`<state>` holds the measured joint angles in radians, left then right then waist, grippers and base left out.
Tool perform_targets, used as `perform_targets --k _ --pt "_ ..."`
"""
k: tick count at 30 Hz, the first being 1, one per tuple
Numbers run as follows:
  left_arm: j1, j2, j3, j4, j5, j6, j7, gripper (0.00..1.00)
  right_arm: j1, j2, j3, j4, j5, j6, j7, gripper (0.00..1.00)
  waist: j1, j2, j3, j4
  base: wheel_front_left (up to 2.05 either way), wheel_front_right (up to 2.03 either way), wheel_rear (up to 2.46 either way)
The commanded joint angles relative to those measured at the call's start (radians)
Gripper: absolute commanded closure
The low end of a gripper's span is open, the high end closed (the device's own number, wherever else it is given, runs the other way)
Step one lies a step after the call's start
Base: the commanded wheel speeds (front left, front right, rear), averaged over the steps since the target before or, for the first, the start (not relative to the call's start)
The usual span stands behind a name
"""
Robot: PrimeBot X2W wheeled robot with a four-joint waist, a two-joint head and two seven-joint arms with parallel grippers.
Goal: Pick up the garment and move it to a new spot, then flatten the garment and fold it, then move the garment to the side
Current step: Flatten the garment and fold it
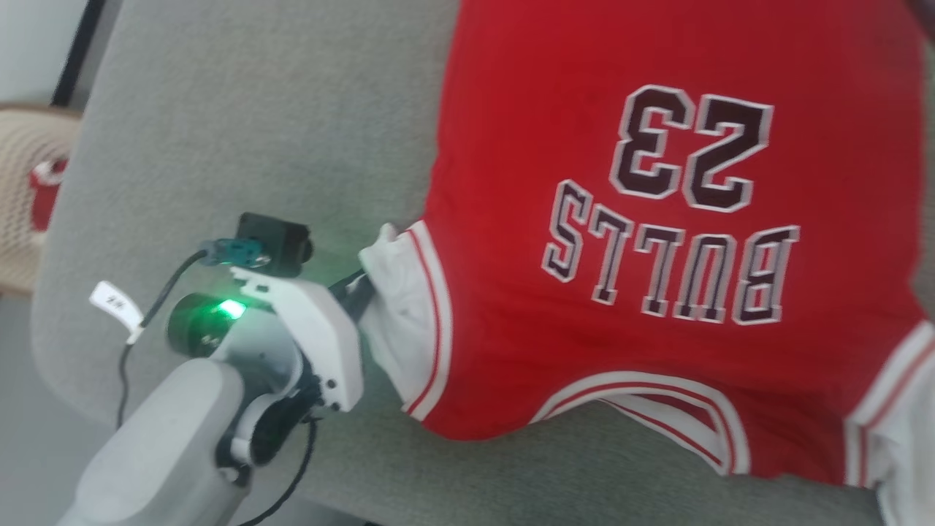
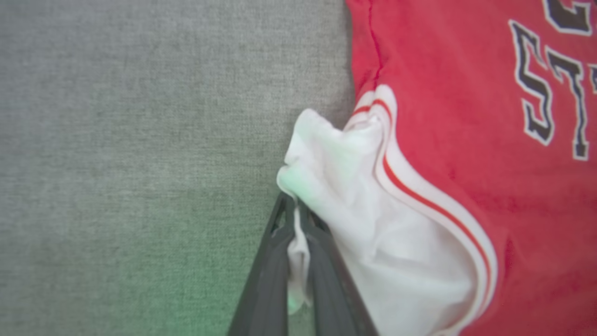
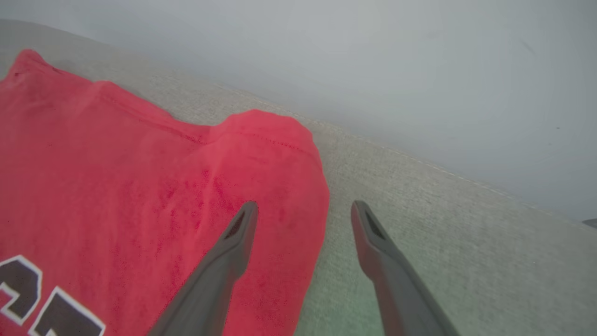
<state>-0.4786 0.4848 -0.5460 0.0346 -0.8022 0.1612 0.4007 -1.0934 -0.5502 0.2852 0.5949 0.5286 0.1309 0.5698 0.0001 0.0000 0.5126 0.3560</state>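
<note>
I should grab the garment's red hem corner with my right gripper next, as it puffs up while the lettered front is flat.
The garment point(image 1: 657, 256), a red jersey with short white sleeves, striped trim and black lettering with the number 23, lies spread on a grey cushion point(image 1: 241, 124). My left gripper point(image 1: 361, 286) is shut on the white sleeve at the jersey's left edge; in the left wrist view the two dark fingers point(image 2: 268, 275) pinch a fold of white cloth point(image 2: 354, 210). In the right wrist view my right gripper point(image 3: 303, 210) stands open above the jersey's red hem corner point(image 3: 275, 154), one finger over the cloth, the other over bare cushion point(image 3: 443, 224).
The grey cushion's rounded left edge falls away toward the floor point(image 1: 44, 446). A woven beige basket point(image 1: 25, 190) with something red in it stands at far left. A pale wall point(image 3: 373, 60) rises behind the cushion's back edge.
</note>
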Motion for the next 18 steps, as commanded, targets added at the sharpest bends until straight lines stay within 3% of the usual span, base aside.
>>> perform_targets --k 1,6,11,12,13,18 --pt "-0.020 -0.015 -0.008 0.015 0.001 -0.010 -0.009 1.00 -0.036 -0.004 0.001 0.047 0.007 0.000 0.015 0.00 -0.0001 0.0000 0.039 0.044 0.00 0.00 0.00" --pt "-0.053 -0.057 -0.031 0.070 0.003 -0.041 -0.029 1.00 -0.132 0.007 0.004 0.231 0.010 0.000 0.101 0.00 -0.0001 0.0000 0.071 0.086 0.00 0.00 0.00" --pt "-0.069 -0.081 -0.041 0.126 -0.001 -0.059 -0.046 1.00 -0.117 0.038 0.041 0.400 0.002 0.000 0.235 0.00 -0.0001 0.0000 0.082 0.101 0.00 0.00 0.00" --pt "-0.070 -0.083 -0.041 0.135 -0.002 -0.061 -0.049 1.00 -0.112 0.043 0.045 0.425 0.006 0.000 0.263 0.08 -0.0001 0.0000 0.081 0.101 0.00 0.00 0.00" --pt "-0.071 -0.085 -0.039 0.143 -0.004 -0.064 -0.051 1.00 -0.110 0.050 0.053 0.434 0.013 0.000 0.283 1.00 -0.0001 0.0000 0.081 0.099 0.00 0.00 0.00" --pt "-0.079 -0.077 -0.028 0.177 -0.011 -0.069 -0.063 1.00 -0.127 0.027 0.093 0.402 0.029 0.000 0.289 1.00 -0.0001 0.0000 0.063 0.076 0.00 0.00 0.00"
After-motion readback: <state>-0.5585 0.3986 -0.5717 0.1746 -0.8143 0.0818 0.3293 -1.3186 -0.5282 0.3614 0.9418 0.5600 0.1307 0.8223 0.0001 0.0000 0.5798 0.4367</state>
